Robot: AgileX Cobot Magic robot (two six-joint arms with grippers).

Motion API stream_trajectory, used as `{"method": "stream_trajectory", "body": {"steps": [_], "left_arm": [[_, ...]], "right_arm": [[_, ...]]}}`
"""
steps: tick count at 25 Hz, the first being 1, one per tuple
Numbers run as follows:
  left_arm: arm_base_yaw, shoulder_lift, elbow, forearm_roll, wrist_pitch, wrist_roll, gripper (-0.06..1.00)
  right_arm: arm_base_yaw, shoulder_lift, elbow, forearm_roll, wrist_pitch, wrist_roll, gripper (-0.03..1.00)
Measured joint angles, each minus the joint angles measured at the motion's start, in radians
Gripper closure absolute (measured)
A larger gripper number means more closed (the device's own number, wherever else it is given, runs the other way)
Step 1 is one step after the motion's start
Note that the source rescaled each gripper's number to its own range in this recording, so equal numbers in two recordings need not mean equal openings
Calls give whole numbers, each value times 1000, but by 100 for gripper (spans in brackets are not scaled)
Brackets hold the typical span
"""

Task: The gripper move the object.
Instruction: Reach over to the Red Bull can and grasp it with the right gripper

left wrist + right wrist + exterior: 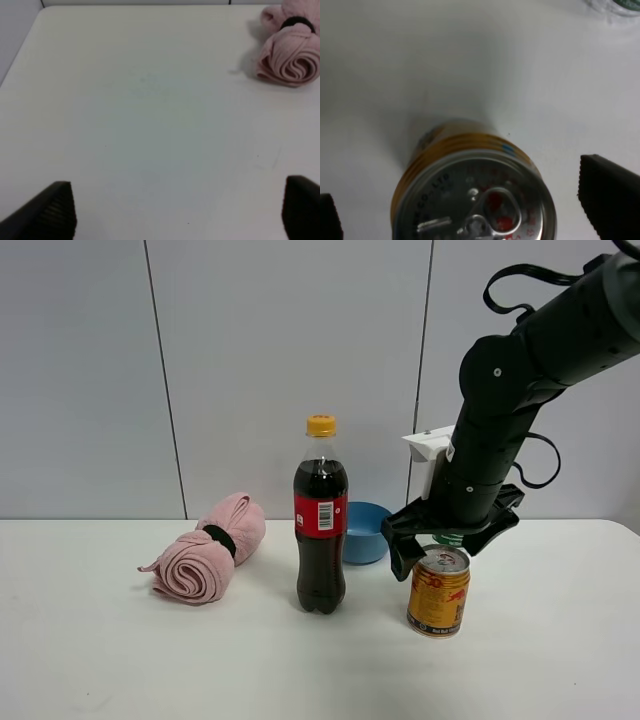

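Observation:
The robot's right hand will next grab the gold-yellow can by its upper body below the silver rim (440, 580) (460, 145). Then it can move the can across the table.
The gold-yellow can (438, 595) with red markings stands upright on the white table (120, 660), right of the middle. My right gripper (445, 548) hangs directly over the can's top with its jaws spread wide, not touching it. In the right wrist view the can (470, 185) and its silver pull-tab top lie between the two black fingertips (612, 197), with a gap on each side. My left gripper (175, 212) is open over bare table and holds nothing. It is out of the exterior view.
A dark cola bottle (321, 525) stands left of the can. A blue bowl (365, 532) sits behind them. A rolled pink towel (208, 550) lies at the left, and also shows in the left wrist view (290, 52). A green-marked clear thing (620, 5) lies past the can.

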Motion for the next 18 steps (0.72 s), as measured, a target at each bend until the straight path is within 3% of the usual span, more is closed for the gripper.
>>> {"method": "stream_trajectory", "body": {"steps": [7,10,12,16,18], "left_arm": [[0,0,0,0,0,0,-6],[0,0,0,0,0,0,-6],[0,0,0,0,0,0,-6],[0,0,0,0,0,0,-6],[0,0,0,0,0,0,-6]], "right_arm": [[0,48,-1,-22,-14,0,-3],[0,69,-1,-22,-25,0,4],[0,73,-1,-22,-34,0,22],[0,73,-1,-23,-40,0,97],[0,73,-1,-22,-38,0,96]]}}
